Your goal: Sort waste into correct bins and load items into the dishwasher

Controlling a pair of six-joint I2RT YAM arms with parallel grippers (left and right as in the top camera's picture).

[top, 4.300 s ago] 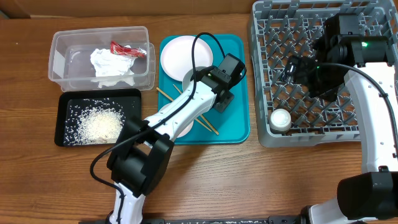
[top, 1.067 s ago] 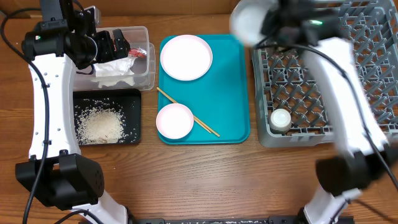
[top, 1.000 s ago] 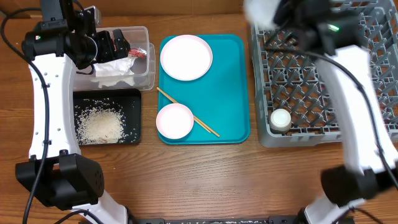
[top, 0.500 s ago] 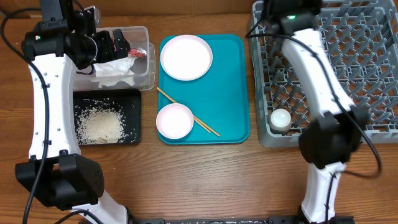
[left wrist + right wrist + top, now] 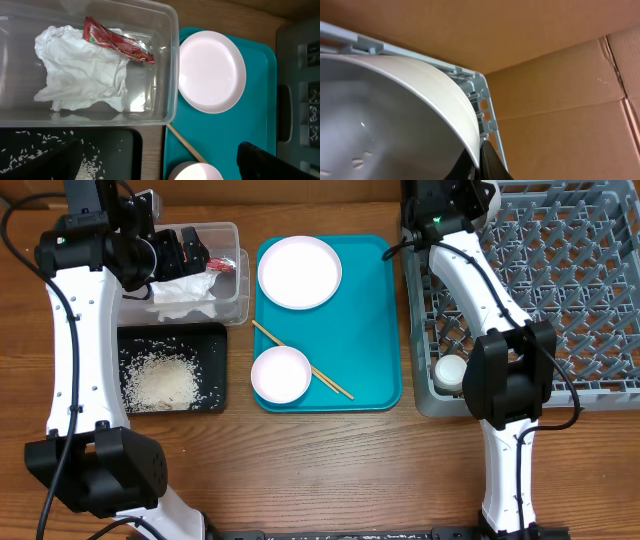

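Observation:
The bowl's side stands above the rack's top rim (image 5: 530,184) (image 5: 435,61), so my right gripper should keep hold of the white bowl and move it about 5 cm to the left and about 4 cm down first. It should let go only once the bowl rests among the rack's wires.
My right gripper (image 5: 481,159) is shut on the rim of a white bowl (image 5: 395,115), held tilted over the far left corner of the grey dishwasher rack (image 5: 530,290). In the overhead view the right gripper (image 5: 455,198) sits at the top edge. A white cup (image 5: 450,370) stands in the rack. My left gripper (image 5: 185,252) hangs open above the clear tub (image 5: 172,60), which holds the white napkin (image 5: 80,70) and the red wrapper (image 5: 117,42). Rice (image 5: 158,378) lies in the black tray (image 5: 210,335). A plate (image 5: 299,272), a second bowl (image 5: 280,374) and chopsticks (image 5: 325,378) rest on the teal tray (image 5: 365,320).
Brown cardboard (image 5: 560,75) stands right behind the rack's corner. The right arm (image 5: 505,380) stretches along the rack's left side. Bare wooden table (image 5: 330,470) runs along the front.
The right arm has swung with the bowl and settled at the rack's far left corner. The left arm has risen and moved over the clear tub.

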